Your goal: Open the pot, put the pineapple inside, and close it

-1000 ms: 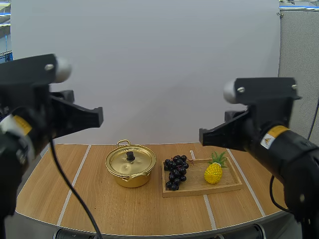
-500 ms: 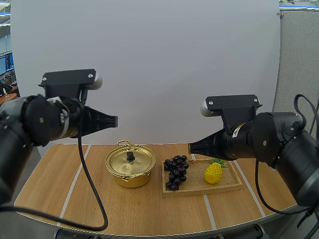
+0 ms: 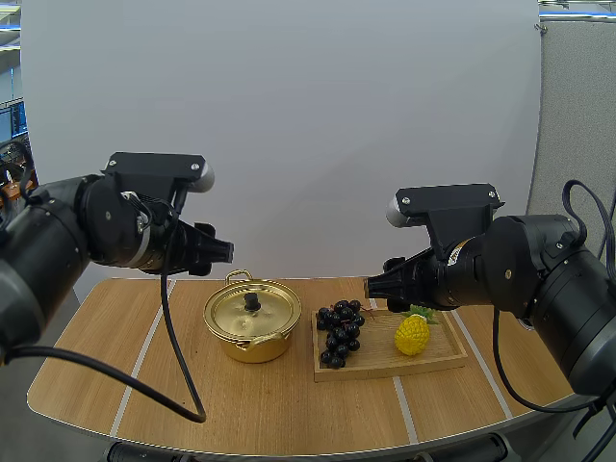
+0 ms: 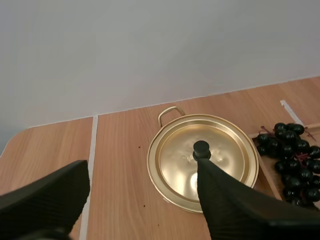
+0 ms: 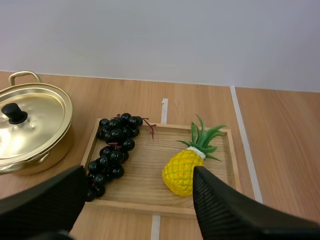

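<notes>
The lid's wide gold disc spreads past my open fingers, so my left gripper should next lift the lid by its narrow black knob (image 3: pixel 251 301).
A gold pot (image 3: pixel 252 322) stands on the table with its lid on, a black knob (image 3: pixel 252 301) in the middle. To its right a small yellow pineapple (image 3: pixel 412 333) lies on a wooden tray (image 3: pixel 385 362). My left gripper (image 3: pixel 218 252) hovers high, up and left of the pot. In the left wrist view it (image 4: pixel 142 167) is open, fingers wide apart, with the pot (image 4: pixel 222 150) beneath. My right gripper (image 3: pixel 378 280) hangs above the tray's far edge. In the right wrist view it (image 5: pixel 139 172) is open over the tray (image 5: pixel 150 172), the pineapple (image 5: pixel 181 171) beside one finger.
A bunch of dark grapes (image 3: pixel 340 333) lies on the tray's left half, between pot and pineapple, and the right wrist view has the grapes (image 5: pixel 114 147) beside the pot (image 5: pixel 30 127). Pale lines (image 3: pixel 144 351) cross the wooden table top.
Both arms have swung forward and down from close to the camera toward the table. Both grippers went from shut to wide open.
</notes>
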